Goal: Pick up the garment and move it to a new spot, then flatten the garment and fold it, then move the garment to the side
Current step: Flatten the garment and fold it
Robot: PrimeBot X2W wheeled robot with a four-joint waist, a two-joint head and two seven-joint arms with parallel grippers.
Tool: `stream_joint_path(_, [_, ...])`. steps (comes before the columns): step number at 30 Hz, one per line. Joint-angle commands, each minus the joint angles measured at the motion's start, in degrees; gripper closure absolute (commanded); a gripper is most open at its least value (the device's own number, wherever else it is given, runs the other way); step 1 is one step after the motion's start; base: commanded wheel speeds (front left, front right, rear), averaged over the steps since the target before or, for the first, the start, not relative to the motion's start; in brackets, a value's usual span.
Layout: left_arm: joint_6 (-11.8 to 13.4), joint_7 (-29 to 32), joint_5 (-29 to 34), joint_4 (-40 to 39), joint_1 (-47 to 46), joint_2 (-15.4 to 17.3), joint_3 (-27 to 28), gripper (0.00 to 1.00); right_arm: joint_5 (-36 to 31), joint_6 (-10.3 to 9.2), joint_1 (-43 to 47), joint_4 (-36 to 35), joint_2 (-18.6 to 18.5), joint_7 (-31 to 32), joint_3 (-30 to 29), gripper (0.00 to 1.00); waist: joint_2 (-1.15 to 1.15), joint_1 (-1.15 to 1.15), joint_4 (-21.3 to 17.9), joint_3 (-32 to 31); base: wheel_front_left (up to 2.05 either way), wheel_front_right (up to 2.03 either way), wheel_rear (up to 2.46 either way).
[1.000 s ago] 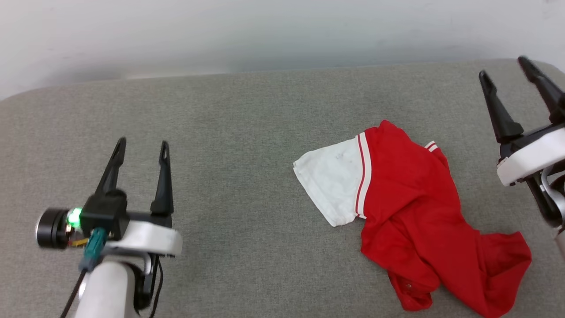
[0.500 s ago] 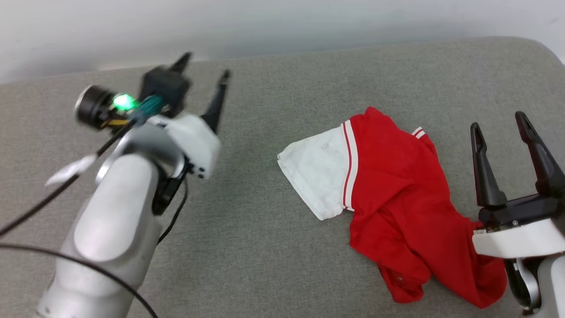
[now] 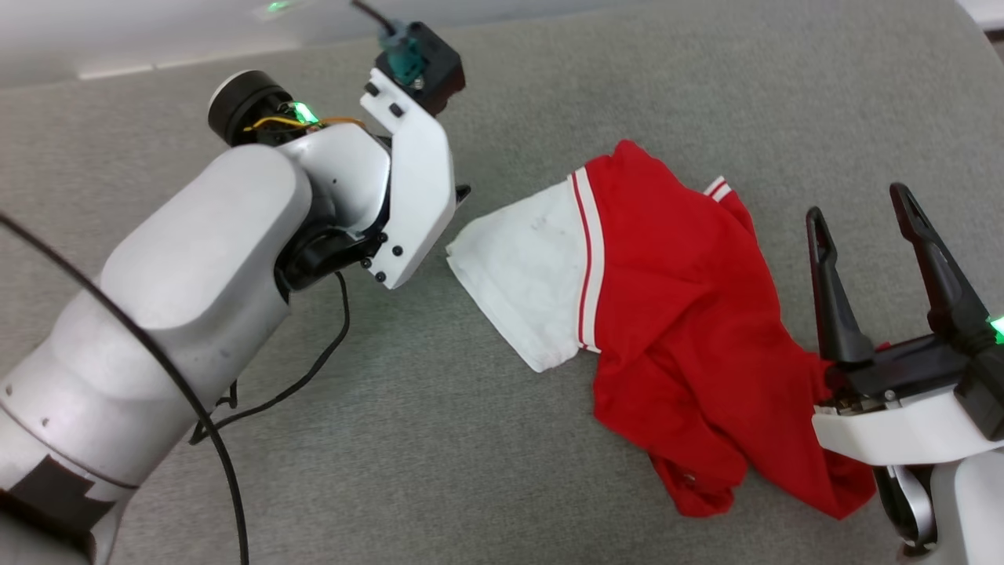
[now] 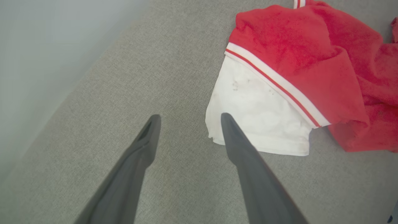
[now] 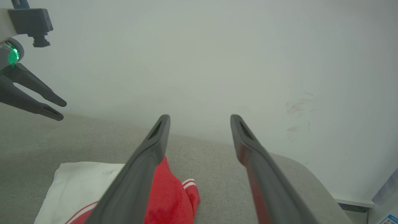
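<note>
The white sleeve lies spread flat on the grey surface, so my left gripper should grab it next by the edge at its tip.
The garment lies crumpled on the grey padded surface, a red body with one white sleeve spread out to its left. My left gripper is open and points down at the surface just beside the sleeve's outer edge, one fingertip peeking from under the wrist. My right gripper stands open over the garment's lower right end, nothing between its fingers. In the right wrist view the right gripper aims over the red cloth toward the wall, and the left gripper shows at the upper left.
A pale wall runs along the far edge of the surface. The surface's rounded far right corner lies near my right arm. A black cable hangs from my left arm over the bare grey area left of the garment.
The head camera has tilted down. My left arm swung up from the near left and over to the white sleeve. My right gripper came down from the far right to the garment's right end.
</note>
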Motion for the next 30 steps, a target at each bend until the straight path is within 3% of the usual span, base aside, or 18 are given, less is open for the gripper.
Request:
stream_joint_path(1, [0.0,2.7,-2.0,0.4,-2.4,0.5,-2.4,0.00,-0.7,-0.04,-1.4,-0.2,0.3,-0.1,0.5,0.00,0.00,0.00,-1.8,2.5,0.00,0.00,0.00])
stream_joint_path(3, [0.0,5.7,-4.0,0.5,-4.5,0.9,-6.4,0.00,-0.8,-0.04,-2.4,-0.5,0.4,-0.1,1.0,0.00,0.00,0.00,-2.6,3.8,0.00,0.00,0.00])
stream_joint_path(4, [0.0,9.1,-6.6,0.7,-7.2,1.8,-12.3,0.00,-1.3,-0.04,-3.6,-0.5,0.5,-0.1,1.5,0.00,0.00,0.00,-3.6,5.7,0.00,0.00,0.00])
stream_joint_path(5, [0.0,9.3,-7.4,0.9,-8.0,2.0,-13.9,0.00,-1.5,-0.04,-4.0,-0.5,0.7,-0.1,1.6,0.00,0.00,0.00,-3.9,6.3,0.00,0.00,0.00])
stream_joint_path(15, [0.0,9.2,-12.5,3.5,-8.5,3.2,-23.0,0.00,-1.9,-0.04,-6.6,0.7,1.2,-0.1,2.9,0.00,0.00,0.00,-5.4,8.8,0.00,0.00,0.00])
stream_joint_path(16, [0.0,9.0,-12.3,3.3,-8.4,3.3,-23.2,0.06,-2.0,-0.04,-6.8,0.9,1.1,-0.1,2.8,0.00,0.00,0.00,-5.3,8.8,0.00,0.00,0.00])
stream_joint_path(17, [0.0,8.5,-12.2,3.2,-8.5,3.3,-23.4,0.83,-2.0,-0.04,-7.0,1.1,1.1,-0.1,2.7,0.00,0.00,0.00,-5.2,8.8,0.00,0.00,0.00])
stream_joint_path(18, [0.0,8.2,-12.2,3.1,-8.4,3.1,-23.5,1.00,-2.1,-0.04,-7.0,1.4,1.1,-0.1,2.7,0.00,0.00,0.00,-4.9,8.6,0.00,0.00,0.00])
stream_joint_path(24, [0.0,4.1,-13.9,1.4,-10.2,4.9,-23.2,1.00,-2.5,-0.04,-5.2,2.2,1.1,-0.1,1.8,0.00,0.00,0.00,-2.5,5.5,0.00,0.00,0.00])
stream_joint_path(30, [0.0,2.6,-16.2,-0.7,-7.8,12.6,-23.3,1.00,-2.6,-0.04,-2.0,2.6,1.5,-0.1,-0.4,0.00,0.00,0.00,1.0,1.8,0.00,0.00,0.00])
